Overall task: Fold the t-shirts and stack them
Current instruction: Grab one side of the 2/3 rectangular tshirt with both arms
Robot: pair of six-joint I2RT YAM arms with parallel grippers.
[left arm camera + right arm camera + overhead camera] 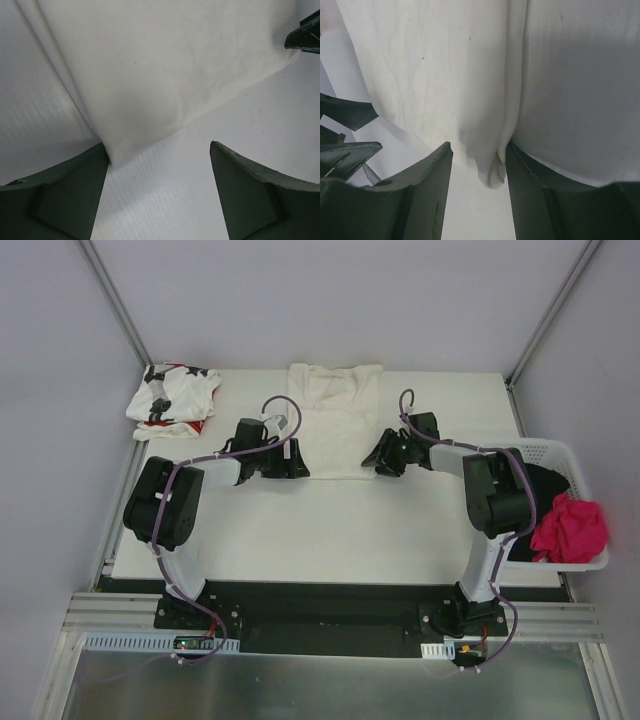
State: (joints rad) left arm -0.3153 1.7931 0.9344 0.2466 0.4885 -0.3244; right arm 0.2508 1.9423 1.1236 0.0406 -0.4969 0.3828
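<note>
I should fold the hem over, so my right gripper should next grab the cream-white t-shirt's bunched near hem corner, opposite my left gripper's corner.
The plain cream-white t-shirt lies flat at the back centre of the table, its hem toward me. The star-print t-shirt lies folded at the back left. My left gripper is low at the cream shirt's near left corner. In the left wrist view it is open wide, and the shirt corner touches its left finger. My right gripper is at the near right corner. In the right wrist view it is open, with the bunched shirt corner between the fingers, against the right one.
A white perforated basket stands at the table's right edge and holds a black cloth and a pink-red cloth. Grey walls and metal posts close in the back and sides.
</note>
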